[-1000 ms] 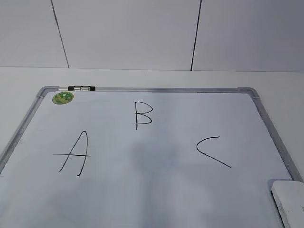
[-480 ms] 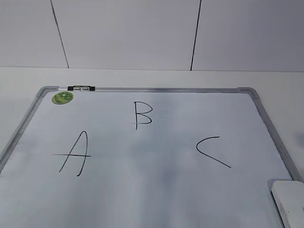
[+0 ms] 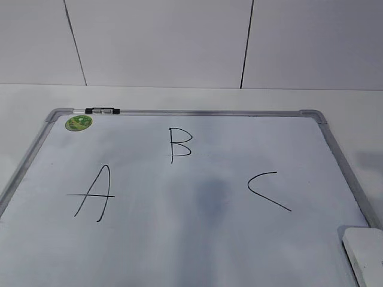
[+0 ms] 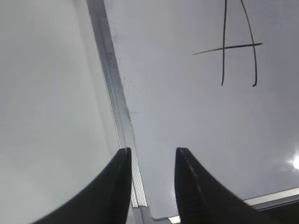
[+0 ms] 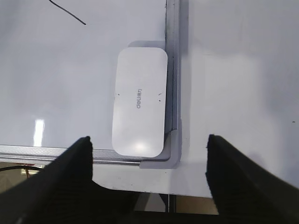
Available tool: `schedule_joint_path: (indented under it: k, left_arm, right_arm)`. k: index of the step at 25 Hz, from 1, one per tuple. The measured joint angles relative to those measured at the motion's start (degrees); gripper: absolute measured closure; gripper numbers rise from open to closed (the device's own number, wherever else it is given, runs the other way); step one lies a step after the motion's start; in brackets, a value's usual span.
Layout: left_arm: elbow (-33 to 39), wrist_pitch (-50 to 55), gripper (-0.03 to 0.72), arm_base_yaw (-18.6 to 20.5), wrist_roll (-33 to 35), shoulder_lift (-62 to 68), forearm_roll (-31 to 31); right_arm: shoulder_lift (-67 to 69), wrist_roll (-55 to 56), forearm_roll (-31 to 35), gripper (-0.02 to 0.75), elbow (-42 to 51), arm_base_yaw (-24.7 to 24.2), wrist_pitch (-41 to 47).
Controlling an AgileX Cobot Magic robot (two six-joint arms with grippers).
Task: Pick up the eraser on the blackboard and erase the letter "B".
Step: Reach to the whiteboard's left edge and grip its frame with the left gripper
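Note:
My left gripper next needs to hold the whiteboard [image 3: 197,239] steady while the B gets erased, so it needs to grab the silver frame by the side bar beside the A.
The whiteboard [image 3: 197,239] is a white board in a silver-grey frame, lying flat on the table. The small black letter "B" [image 3: 179,144] is at its upper middle. The white eraser [image 3: 365,248] lies in the near right corner; in the right wrist view [image 5: 139,102] it rests against the frame. My right gripper [image 5: 148,144] is open and empty, above the eraser's near end. My left gripper [image 4: 152,156] is open and empty, above the board's left frame [image 4: 117,102]. Neither gripper shows in the exterior view.
A larger "A" [image 3: 96,194] is at the left, also in the left wrist view [image 4: 238,46], and an angular "C" [image 3: 268,190] at the right. A green sticker [image 3: 79,123] and a black-and-silver clip [image 3: 102,110] sit at the far left corner. The table's front edge [image 5: 154,186] is just below the eraser.
A soft shadow on the board has drifted right and gathered below the "B". The eraser and letters have not moved.

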Motion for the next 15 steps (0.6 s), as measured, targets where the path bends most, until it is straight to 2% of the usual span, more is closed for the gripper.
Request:
schedule_joint_path:
  k: [9, 15]
  left_arm:
    - [-6.48, -1.65, 0.448, 5.41, 0.24, 16.81, 0.09]
    - [-6.99, -5.99, 0.448, 5.58, 0.24, 21.97, 0.22]
  right_arm:
    - [0.23, 0.11, 0.19, 0.145, 0.00, 0.00, 0.00]
    - [0.23, 0.11, 0.19, 0.145, 0.00, 0.00, 0.00]
